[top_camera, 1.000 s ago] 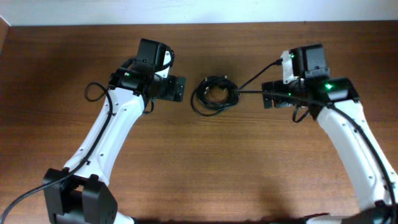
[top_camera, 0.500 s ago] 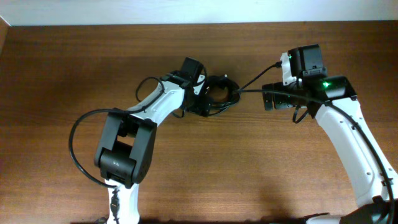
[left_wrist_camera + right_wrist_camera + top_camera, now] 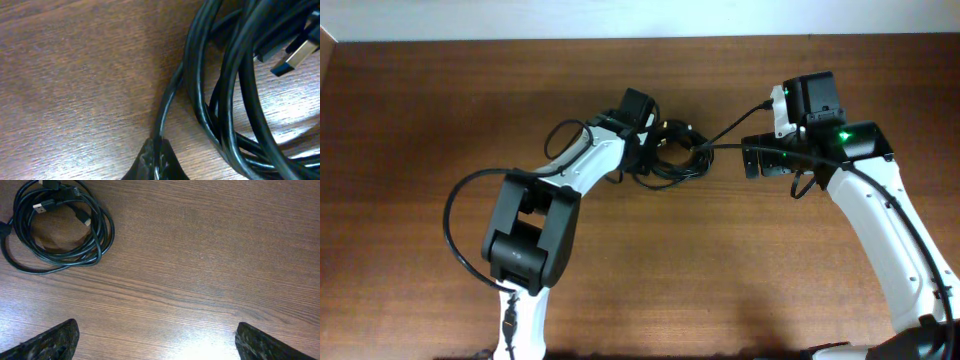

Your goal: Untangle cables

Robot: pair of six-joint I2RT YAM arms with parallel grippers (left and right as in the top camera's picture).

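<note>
My right gripper takes hold of a single piece of the coil (image 3: pixel 708 162) (image 3: pixel 102 230) next, apart from my left gripper's piece, to pull the cables apart.
The cables (image 3: pixel 678 150) lie as one loose black coil on the wooden table (image 3: pixel 720 270) between my two arms. My left gripper (image 3: pixel 646 150) is at the coil's left edge. In the left wrist view the left gripper (image 3: pixel 160 157) is shut on a single thin black strand (image 3: pixel 168 100) that leads up into the coil (image 3: pixel 225 100). A gold-tipped plug (image 3: pixel 300 52) pokes out at the upper right. My right gripper (image 3: pixel 752 160) hovers to the right of the coil, open and empty. In its own view the right gripper (image 3: pixel 157 342) has bare wood between its fingers (image 3: pixel 50 340), and the coil (image 3: pixel 102 230) lies far off at the upper left.
A thicker black robot wire (image 3: pixel 735 125) runs from the right arm's camera toward the coil. Another (image 3: pixel 455 230) loops beside the left arm's wrist. The table's back edge (image 3: pixel 620 40) meets a white wall.
The left arm has swung in from the left to the coil's edge and its jaws have shut on one strand. The coil has shifted slightly. The right arm has not moved.
</note>
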